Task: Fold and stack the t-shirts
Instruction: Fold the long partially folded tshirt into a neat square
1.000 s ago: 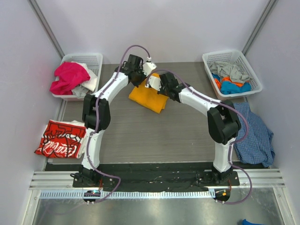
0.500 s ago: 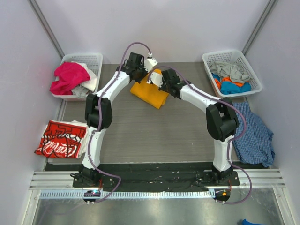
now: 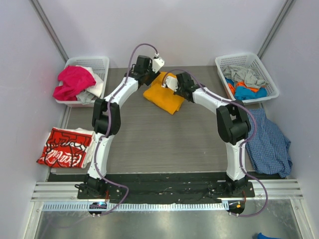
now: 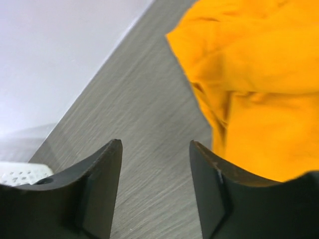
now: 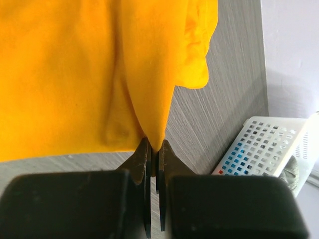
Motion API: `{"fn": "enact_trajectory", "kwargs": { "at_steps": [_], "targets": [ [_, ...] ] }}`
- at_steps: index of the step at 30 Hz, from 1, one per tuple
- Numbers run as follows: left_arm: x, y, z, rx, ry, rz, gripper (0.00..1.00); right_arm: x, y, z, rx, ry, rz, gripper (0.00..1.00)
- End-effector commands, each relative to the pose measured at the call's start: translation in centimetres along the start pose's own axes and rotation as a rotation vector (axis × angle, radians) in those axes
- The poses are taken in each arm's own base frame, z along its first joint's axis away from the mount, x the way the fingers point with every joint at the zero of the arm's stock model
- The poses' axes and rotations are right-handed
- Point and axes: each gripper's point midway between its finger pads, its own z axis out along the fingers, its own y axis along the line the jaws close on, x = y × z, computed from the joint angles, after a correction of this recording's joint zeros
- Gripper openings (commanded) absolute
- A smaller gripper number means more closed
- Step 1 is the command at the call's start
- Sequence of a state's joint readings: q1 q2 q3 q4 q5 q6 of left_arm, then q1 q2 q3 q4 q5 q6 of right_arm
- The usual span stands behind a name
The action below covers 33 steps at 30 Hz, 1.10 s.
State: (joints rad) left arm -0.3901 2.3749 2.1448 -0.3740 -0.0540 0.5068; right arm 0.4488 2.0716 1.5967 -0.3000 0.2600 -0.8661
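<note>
The orange-yellow t-shirt (image 5: 150, 74) still lies askew on the table, so it's too early to let go. My right gripper needs to keep holding the t-shirt and move it about 7 cm outward first, until the t-shirt lies straighter.
The orange-yellow t-shirt (image 3: 163, 98) lies bunched at the far middle of the table, also filling the right wrist view (image 5: 75, 74) and the upper right of the left wrist view (image 4: 259, 84). My right gripper (image 5: 154, 149) is shut on a pinched fold of its edge. My left gripper (image 4: 155, 149) stands open just left of the shirt, with only bare table between its fingers. In the top view the grippers are apart, the left (image 3: 154, 69) at the shirt's left side and the right at its right side. A folded red t-shirt with white lettering (image 3: 64, 147) lies at the left edge.
A white basket (image 3: 102, 64) at the far left holds pink and white clothes. A second white basket (image 3: 261, 62) at the far right holds grey, blue and orange clothes. A blue checked shirt (image 3: 269, 142) hangs over the table's right edge.
Both arms carried the orange-yellow shirt's edge toward the far side. My left gripper has opened and let go of the cloth; the right one stays clamped.
</note>
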Motion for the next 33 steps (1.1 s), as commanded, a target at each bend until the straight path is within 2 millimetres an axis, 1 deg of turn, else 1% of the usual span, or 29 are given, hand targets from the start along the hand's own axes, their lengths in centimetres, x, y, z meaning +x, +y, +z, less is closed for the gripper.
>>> {"fn": "enact_trajectory", "kwargs": {
  "at_steps": [1,2,4,5,6,8,10,11,12,13,14,15,18,19,23,27,28,29,32,33],
  "targets": [
    [-2.1,2.7,0.5,-0.155,-0.07,-0.016,0.65,-0.6,-3.6,0.3,0.099,-0.009,0.021,0.04],
    [-2.1,3.0,0.6,-0.179,-0.066,-0.013,0.65,-0.7,-3.8,0.7,0.105,-0.008,0.025,0.09],
    [-2.0,2.7,0.8,-0.183,-0.059,-0.006,0.66,-0.6,-4.2,1.3,0.114,-0.007,0.034,0.16],
    [-1.8,2.5,0.9,-0.182,-0.053,-0.005,0.66,-0.4,-3.8,2.2,0.109,0.006,0.03,0.23],
    [-1.7,2.4,0.9,-0.184,-0.048,-0.004,0.66,-0.7,-4.5,2.3,0.126,-0.001,0.035,0.24],
    [-1.6,1.7,0.9,-0.174,-0.043,-0.001,0.66,-1.2,-4.9,2.8,0.138,-0.012,0.046,0.24],
    [-1.5,1.5,0.7,-0.175,-0.038,0.003,0.66,-1.8,-5.4,3.5,0.148,-0.025,0.052,0.21],
    [-1.2,1.1,0.8,-0.172,-0.029,0.008,0.66,-2.5,-6.1,3.4,0.162,-0.04,0.061,0.16],
    [-1.2,1.1,0.7,-0.173,-0.028,0.007,0.66,-2.4,-6.0,3.9,0.161,-0.037,0.061,0.13],
    [-1.1,1.1,0.6,-0.175,-0.027,0.005,0.66,-2.7,-6.1,4.0,0.163,-0.043,0.063,0.09],
    [-0.9,0.9,0.6,-0.174,-0.023,0.003,0.66,-3.0,-6.5,3.9,0.171,-0.05,0.067,0.03],
    [-0.9,0.9,0.5,-0.176,-0.021,0.002,0.66,-3.1,-6.4,4.1,0.166,-0.055,0.064,0.01],
    [-0.7,0.8,0.5,-0.18,-0.016,0.001,0.66,-3.6,-6.7,4.1,0.172,-0.066,0.064,0.01],
    [-0.7,1.2,0.3,-0.196,-0.015,-0.002,0.66,-3.6,-6.9,4.0,0.177,-0.069,0.066,0.01],
    [-0.7,1.2,0.1,-0.204,-0.016,-0.028,0.65,-4.3,-7.5,3.5,0.192,-0.098,0.088,0.01],
    [-1.1,1.5,-0.9,-0.2,-0.02,-0.058,0.64,-4.9,-8.1,3.5,0.217,-0.12,0.109,0.01],
    [-0.8,1.4,-1.0,-0.197,-0.012,-0.059,0.64,-4.9,-8.2,3.6,0.223,-0.122,0.114,0.01],
    [-0.8,1.6,-1.2,-0.203,-0.013,-0.058,0.63,-4.8,-8.1,4.1,0.227,-0.115,0.118,0.04],
    [-0.3,2.3,-1.8,-0.213,-0.006,-0.066,0.63,-4.7,-7.9,5.0,0.236,-0.112,0.135,0.18],
    [-0.1,2.6,-2.0,-0.218,-0.003,-0.074,0.63,-4.8,-8.0,5.2,0.242,-0.116,0.14,0.2]
  ]
}}
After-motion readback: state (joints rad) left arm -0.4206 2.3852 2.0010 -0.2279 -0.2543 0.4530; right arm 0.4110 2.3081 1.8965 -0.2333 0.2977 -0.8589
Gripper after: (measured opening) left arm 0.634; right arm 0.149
